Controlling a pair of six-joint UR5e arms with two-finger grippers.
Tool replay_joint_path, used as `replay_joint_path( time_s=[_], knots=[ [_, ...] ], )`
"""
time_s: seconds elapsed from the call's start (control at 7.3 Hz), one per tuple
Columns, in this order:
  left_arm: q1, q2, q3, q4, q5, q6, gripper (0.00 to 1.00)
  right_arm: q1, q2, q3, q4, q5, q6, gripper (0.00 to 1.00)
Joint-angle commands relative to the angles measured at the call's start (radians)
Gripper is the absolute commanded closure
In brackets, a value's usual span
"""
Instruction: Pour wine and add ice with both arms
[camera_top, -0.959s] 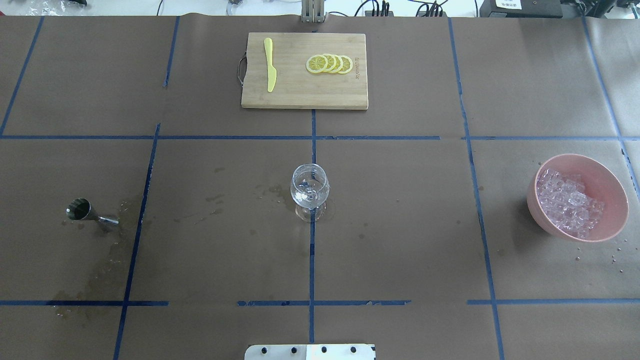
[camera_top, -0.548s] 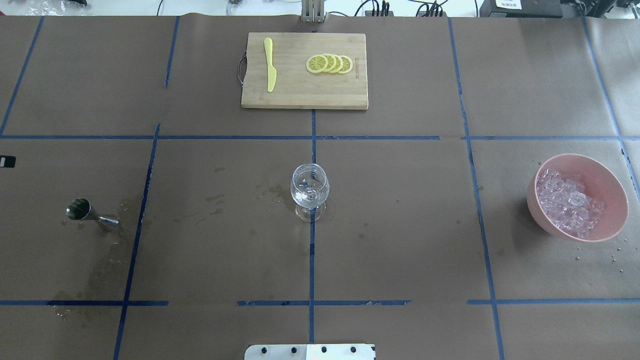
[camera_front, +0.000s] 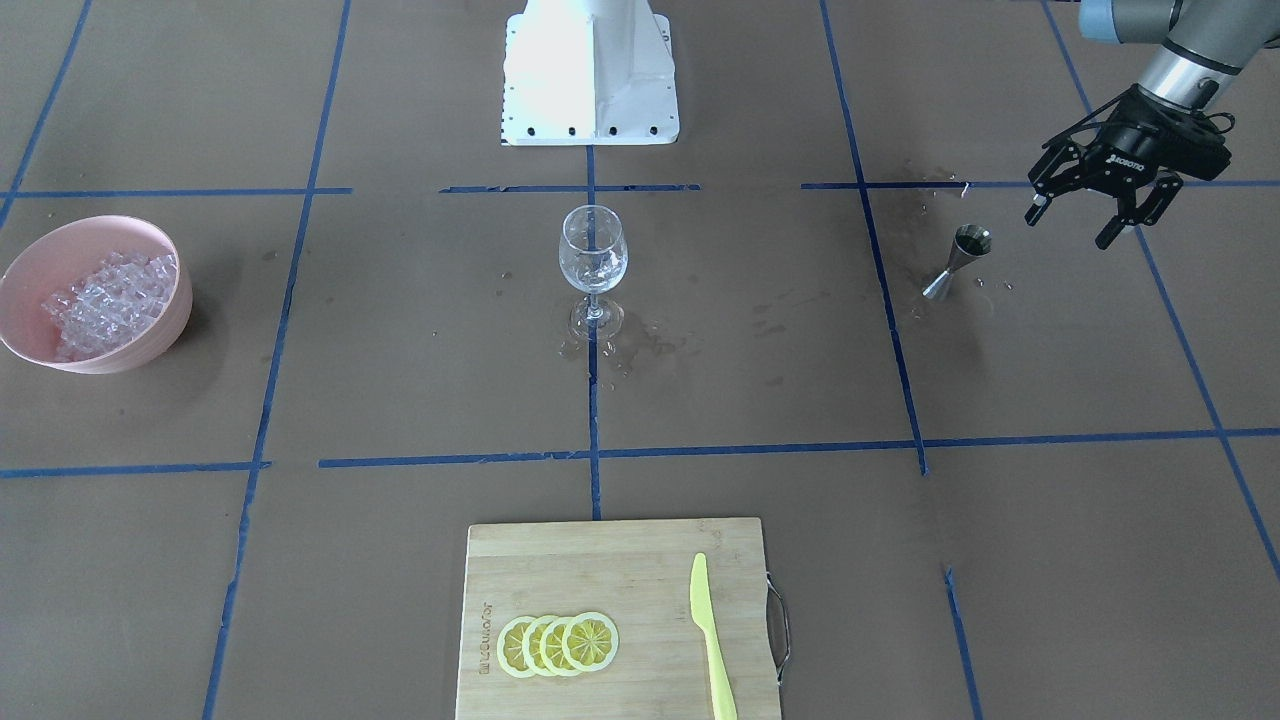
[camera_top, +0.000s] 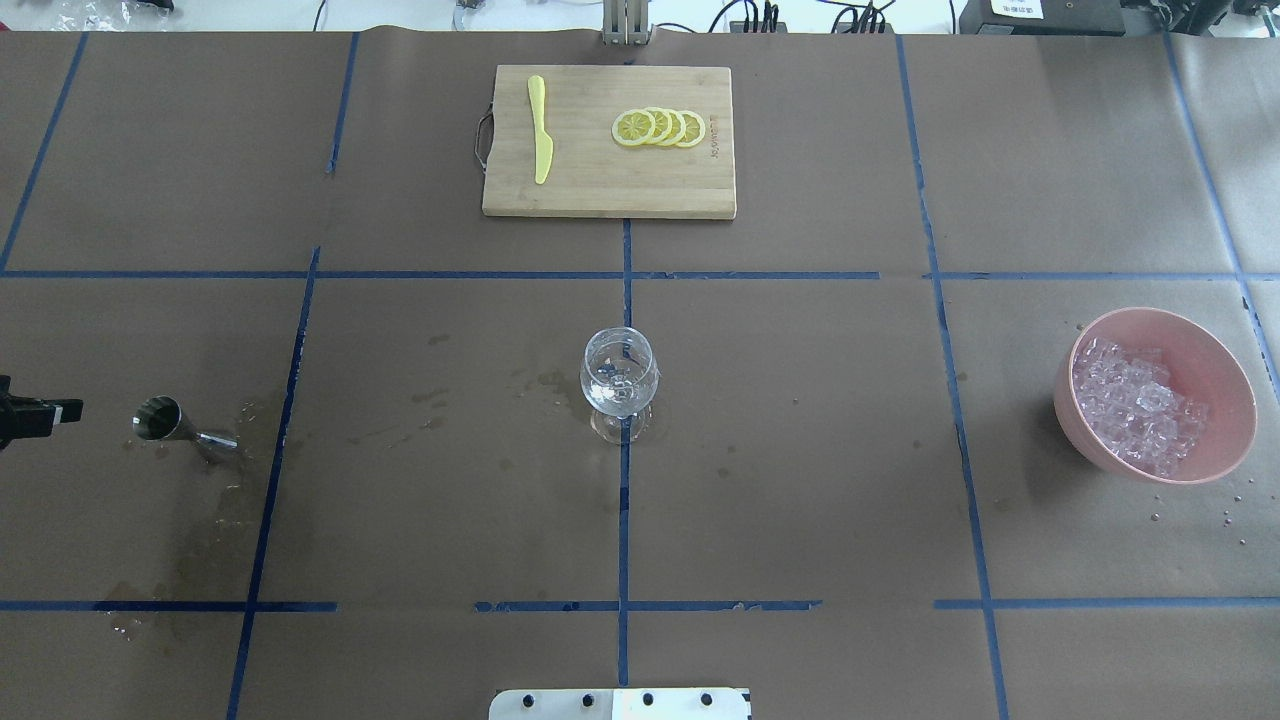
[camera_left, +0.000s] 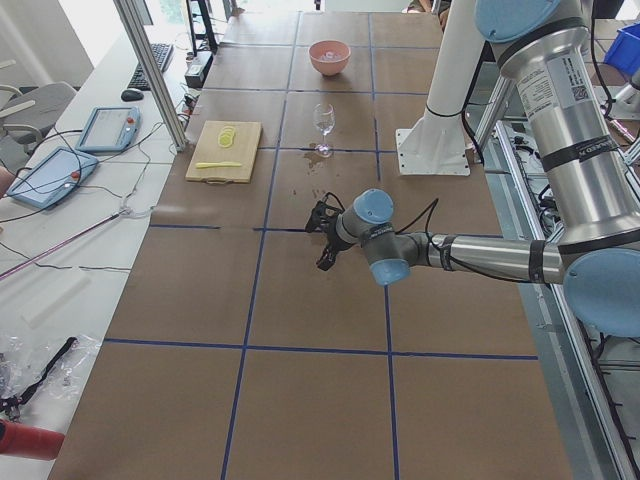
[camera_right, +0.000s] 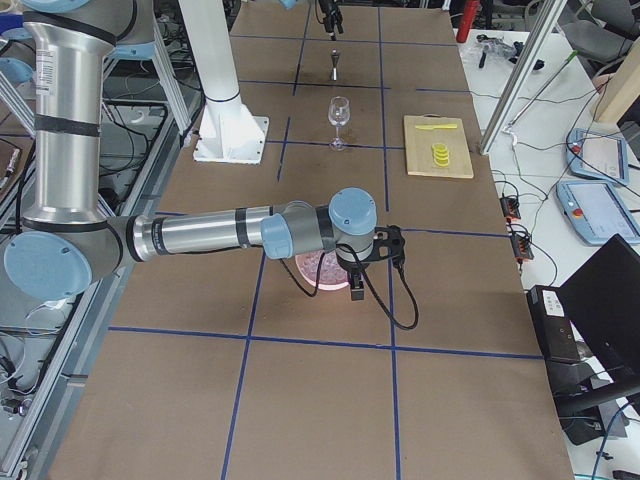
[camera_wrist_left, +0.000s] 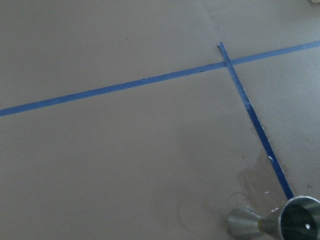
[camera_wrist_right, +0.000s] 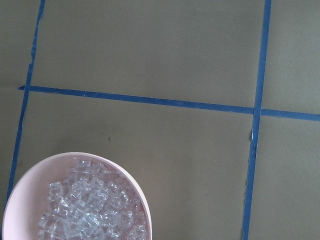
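The jigger widens into a sloping cup at each end, so the robot's left gripper will next grab it by its narrow middle.
The clear wine glass stands at the table's middle and also shows in the front view; no ice cubes show in it. The ice is heaped in a pink bowl at the right and shows in the right wrist view. A steel jigger stands upright at the left. My left gripper is open and empty, beside and above the jigger. My right gripper hovers to the right of the bowl, outside the top view; it is open.
A bamboo cutting board at the far middle holds several lemon slices and a yellow knife. Wet stains spread around the jigger and beside the glass. The white pedestal base stands at the near edge.
My left gripper has come into the overhead view at the left edge and moved down in that view, level with the jigger. The glass, the bowl and the jigger have not moved.
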Motion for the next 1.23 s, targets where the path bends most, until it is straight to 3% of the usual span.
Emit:
replay_joint_path(
  time_s=[0.0,0.27,0.41,0.82,1.1],
  knots=[
    [0.166,0.014,-0.002,-0.126,0.197,-0.051,0.01,0.000,0.000,0.006,0.000,0.001,0.000,0.00],
    [0.292,0.036,-0.018,-0.127,0.342,-0.109,0.01,0.000,0.000,0.021,0.000,0.002,0.000,0.00],
    [0.421,0.039,-0.018,-0.123,0.507,-0.172,0.01,0.000,0.000,0.032,0.000,0.002,0.002,0.00],
    [0.593,0.041,-0.018,-0.112,0.851,-0.249,0.01,0.000,0.002,0.033,0.002,0.002,-0.001,0.00],
    [0.694,0.007,-0.016,0.010,1.072,-0.315,0.01,0.000,0.005,0.038,0.000,0.002,-0.001,0.00]
  ],
)
